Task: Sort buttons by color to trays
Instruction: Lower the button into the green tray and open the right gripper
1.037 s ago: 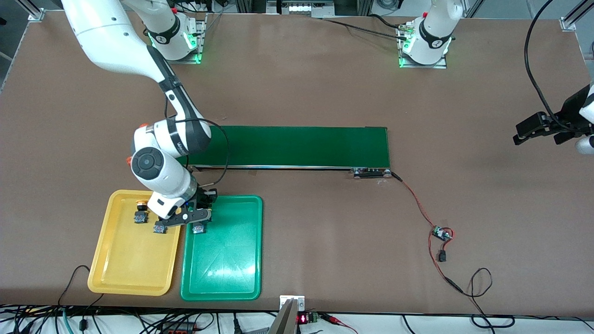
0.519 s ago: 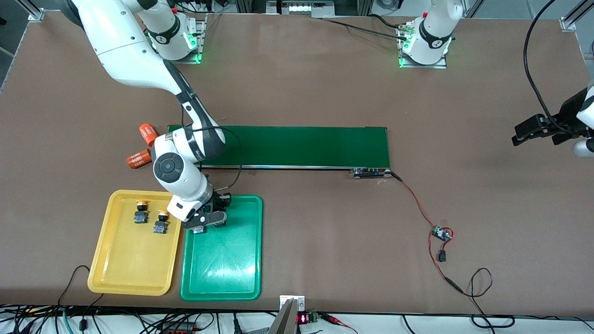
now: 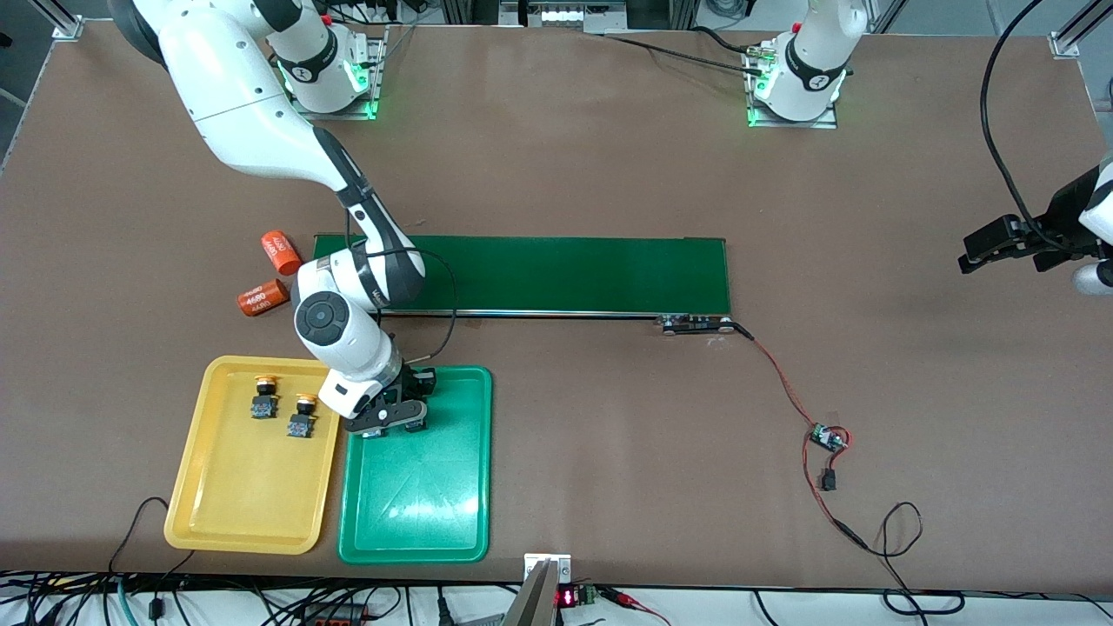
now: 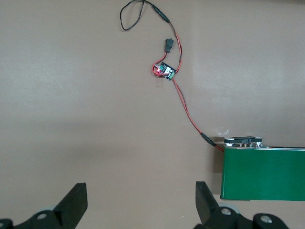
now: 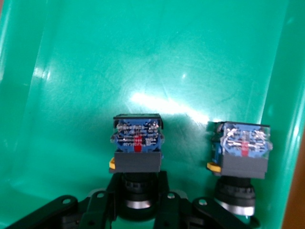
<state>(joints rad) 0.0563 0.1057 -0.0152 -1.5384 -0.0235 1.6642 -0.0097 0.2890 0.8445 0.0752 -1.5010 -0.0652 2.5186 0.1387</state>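
Observation:
My right gripper should open: the button in my right gripper stands low inside the green tray (image 3: 417, 513) (image 5: 143, 57), level with the button's neighbour.
My right gripper (image 3: 393, 416) is low over the green tray (image 3: 417, 513), at the end nearest the belt. In the right wrist view it (image 5: 138, 193) is shut on the neck of a dark button (image 5: 137, 143), whose cap is hidden between the fingers. A second button (image 5: 242, 149) stands beside it on the green tray (image 5: 143, 57). Two yellow-capped buttons (image 3: 263, 396) (image 3: 303, 417) sit in the yellow tray (image 3: 217, 513). My left gripper (image 3: 1004, 252) waits open over bare table at the left arm's end, and the left wrist view shows nothing between its fingers (image 4: 140, 191).
The long dark green conveyor belt (image 3: 565, 274) lies farther from the front camera than the trays. Two orange cylinders (image 3: 280, 250) (image 3: 263, 297) lie beside its end at the right arm's end of the table. A small circuit board (image 3: 828, 437) with red wire trails from the belt's motor end.
My right gripper has shifted from the border between the two trays to over the green tray, carrying the button. The orange cylinders, hidden by the arm before, now show. The left arm has barely moved.

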